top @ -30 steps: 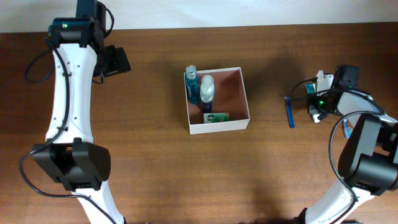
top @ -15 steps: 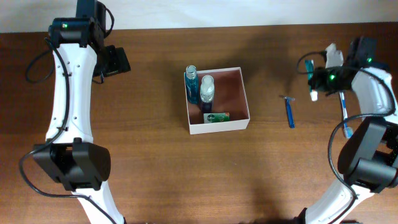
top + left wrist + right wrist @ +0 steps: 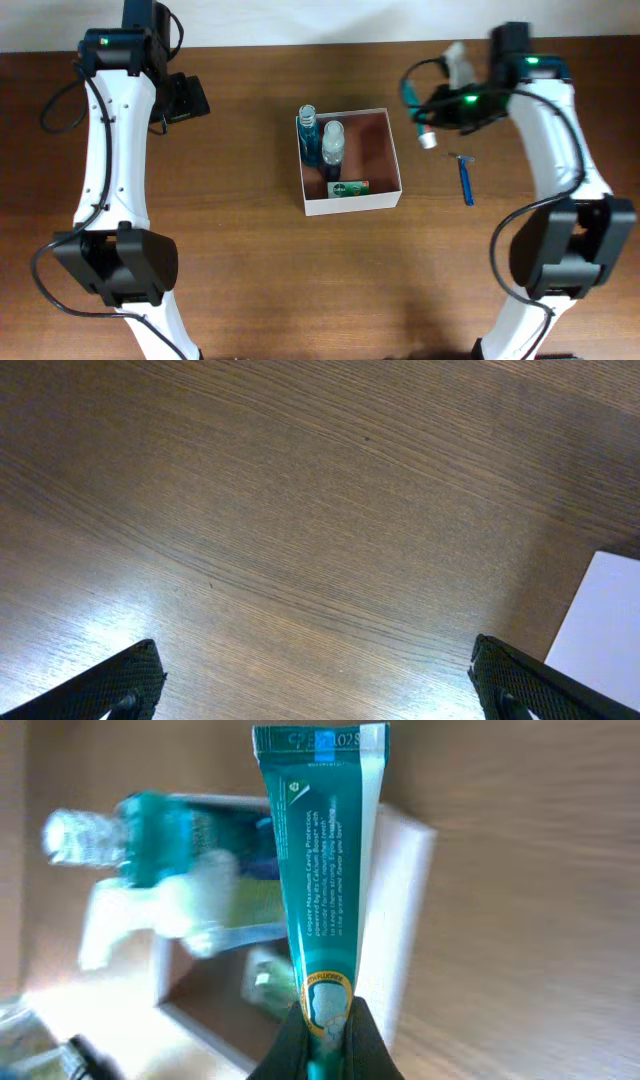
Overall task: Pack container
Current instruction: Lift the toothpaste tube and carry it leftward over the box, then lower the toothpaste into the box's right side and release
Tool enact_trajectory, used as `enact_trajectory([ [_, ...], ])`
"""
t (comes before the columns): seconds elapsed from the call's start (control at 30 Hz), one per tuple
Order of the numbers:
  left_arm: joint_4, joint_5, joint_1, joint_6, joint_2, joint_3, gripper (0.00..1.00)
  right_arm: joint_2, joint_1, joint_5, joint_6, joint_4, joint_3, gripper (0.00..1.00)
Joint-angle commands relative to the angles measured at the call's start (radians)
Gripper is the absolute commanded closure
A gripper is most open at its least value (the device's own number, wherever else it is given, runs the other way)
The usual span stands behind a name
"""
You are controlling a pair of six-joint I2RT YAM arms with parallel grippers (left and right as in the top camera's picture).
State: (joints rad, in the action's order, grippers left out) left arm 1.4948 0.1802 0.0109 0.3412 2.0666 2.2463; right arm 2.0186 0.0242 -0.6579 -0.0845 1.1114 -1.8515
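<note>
My right gripper should stay closed and first move about 8 cm to the left and about 2 cm back toward my base, until over the container: the tube [image 3: 420,112] hangs beside it and would miss if released now.
The container [image 3: 355,206], a square white box with a reddish-brown inside, sits mid-table. It holds a blue bottle [image 3: 308,135], a clear bottle [image 3: 332,143] and a small green packet [image 3: 348,187]. My right gripper [image 3: 442,106] is shut on a teal toothpaste tube [image 3: 420,112], held in the air just right of the box. In the right wrist view the fingers [image 3: 352,1038] pinch the tube [image 3: 322,870] low down, with the container's white wall [image 3: 395,940] below it. My left gripper [image 3: 186,98] stands open over bare wood at the far left, nothing between its fingertips [image 3: 120,685].
A blue razor [image 3: 465,180] lies on the table to the right of the box, under the right arm. A white corner [image 3: 600,630] shows at the right edge of the left wrist view.
The right arm has lifted the toothpaste tube from the table's right side and swung it left, close to the container. The left arm has not moved.
</note>
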Motion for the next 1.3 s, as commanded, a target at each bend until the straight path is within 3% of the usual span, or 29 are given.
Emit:
enact_trajectory([
  [0.0,-0.002,0.0,-0.001,0.013,0.007,-0.005,0.01,-0.026,-0.063,-0.021,0.048,0.025,-0.021,0.96],
  [0.23,-0.002,0.0,-0.001,0.013,0.007,-0.005,0.01,-0.025,-0.145,0.098,0.076,0.087,-0.017,0.96],
  [0.43,-0.002,0.0,-0.001,0.013,0.007,-0.005,0.01,-0.022,-0.203,0.196,0.193,-0.013,0.005,0.94],
  [0.7,-0.002,0.0,-0.001,0.013,0.007,-0.005,0.01,-0.014,-0.248,0.338,0.285,-0.067,0.01,0.84],
  [1.07,-0.002,0.0,-0.001,0.013,0.007,-0.005,0.01,-0.015,-0.236,0.407,0.284,-0.069,0.009,0.69],
  [1.27,-0.002,0.0,-0.001,0.013,0.007,-0.005,0.01,-0.021,-0.114,0.39,0.229,0.0,-0.016,0.66],
])
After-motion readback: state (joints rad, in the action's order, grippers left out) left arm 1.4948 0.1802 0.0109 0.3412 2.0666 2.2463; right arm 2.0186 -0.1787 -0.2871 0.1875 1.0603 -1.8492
